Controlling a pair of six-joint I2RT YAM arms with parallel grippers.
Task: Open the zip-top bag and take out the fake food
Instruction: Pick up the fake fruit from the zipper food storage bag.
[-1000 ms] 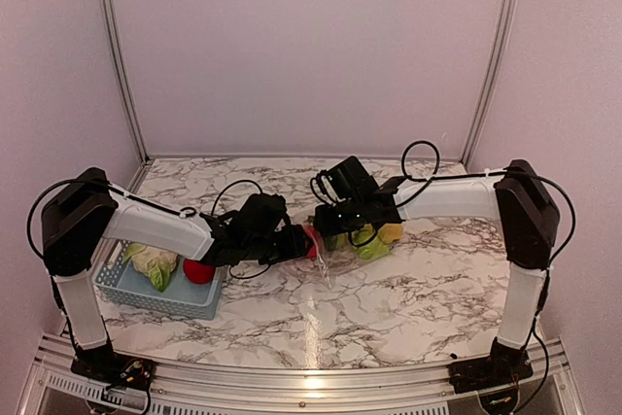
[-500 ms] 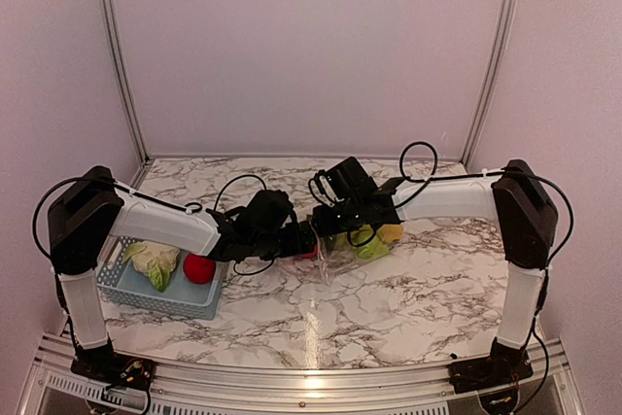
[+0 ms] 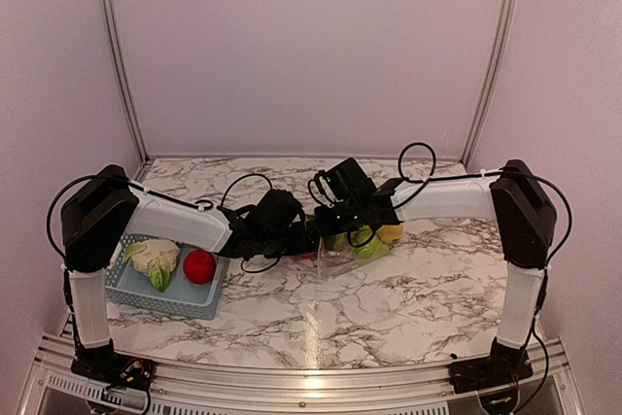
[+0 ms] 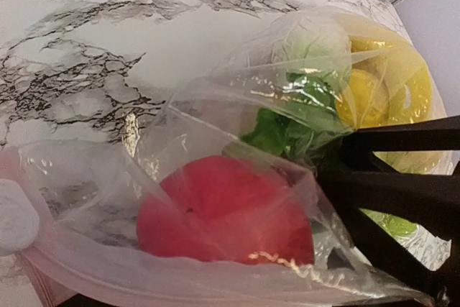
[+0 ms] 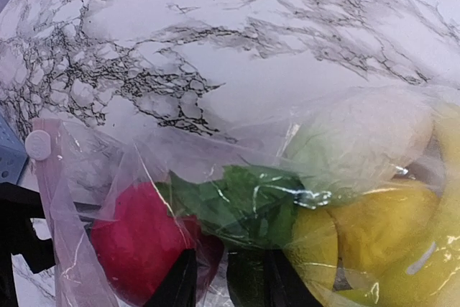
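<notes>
The red apple lies between my left gripper's wide-set fingers, so they should close and would hold it.
The zip-top bag (image 3: 352,243) lies mid-table, its pink zip edge (image 4: 86,267) facing left. Inside are a red apple (image 4: 223,213), green leaves (image 4: 277,131), a yellow lemon (image 4: 363,95) and a pale cabbage (image 4: 313,41); they also show in the right wrist view, with the apple (image 5: 133,246) lowest. My right gripper (image 3: 326,228) is shut on the bag's film near its mouth, its black fingers (image 5: 176,282) close together. My left gripper (image 3: 303,238) is at the bag's mouth, right by the apple. Only dark bits of its jaws show, set wide apart.
A light blue lattice basket (image 3: 146,295) stands at the front left, holding a cauliflower (image 3: 154,258) and a red apple (image 3: 199,265). The right arm's black fingers (image 4: 388,188) cross the right side of the left wrist view. Metal posts rise at the back corners.
My left arm has reached further right, bringing its gripper up to the bag's mouth and uncovering more of the basket. The right arm and the bag have hardly moved.
</notes>
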